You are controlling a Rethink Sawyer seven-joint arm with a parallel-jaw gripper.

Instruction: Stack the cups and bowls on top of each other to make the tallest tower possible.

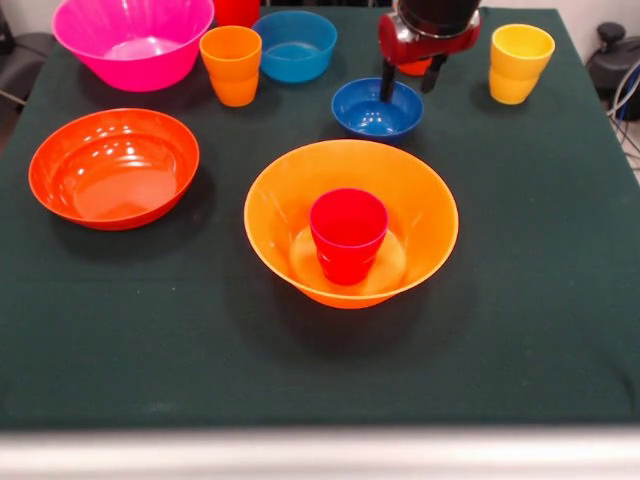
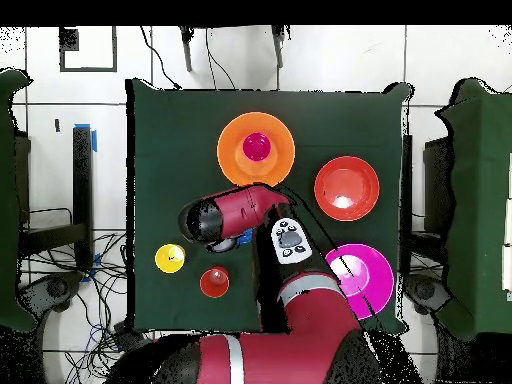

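Note:
My gripper grabs the small dark blue bowl by its rim [image 1: 414,100] next, to set it onto the red-pink cup [image 1: 348,235] in the tower.
The big yellow-orange bowl [image 1: 350,170] [image 2: 232,150] stands mid-table with a red-pink cup [image 1: 348,235] [image 2: 256,146] upright inside it. Just behind it sits the small dark blue bowl [image 1: 377,110] [image 2: 246,238]. My gripper [image 1: 408,90] [image 2: 203,221] hangs open over that bowl's far rim, holding nothing. An orange-red cup [image 1: 416,68] [image 2: 214,283] shows behind the fingers. An orange cup [image 1: 231,65], a light blue bowl [image 1: 295,45], a big pink bowl [image 1: 130,40] [image 2: 362,272] and a yellow cup [image 1: 520,62] [image 2: 170,258] line the far side. The shallow orange-red bowl [image 1: 113,167] [image 2: 346,187] lies at the left.
A red cup [image 1: 237,10] is partly cut off at the top edge, between the pink and light blue bowls. In the overhead view my arm [image 2: 300,300] covers the orange cup and the light blue bowl. The green tablecloth [image 1: 320,370] ends at the front edge.

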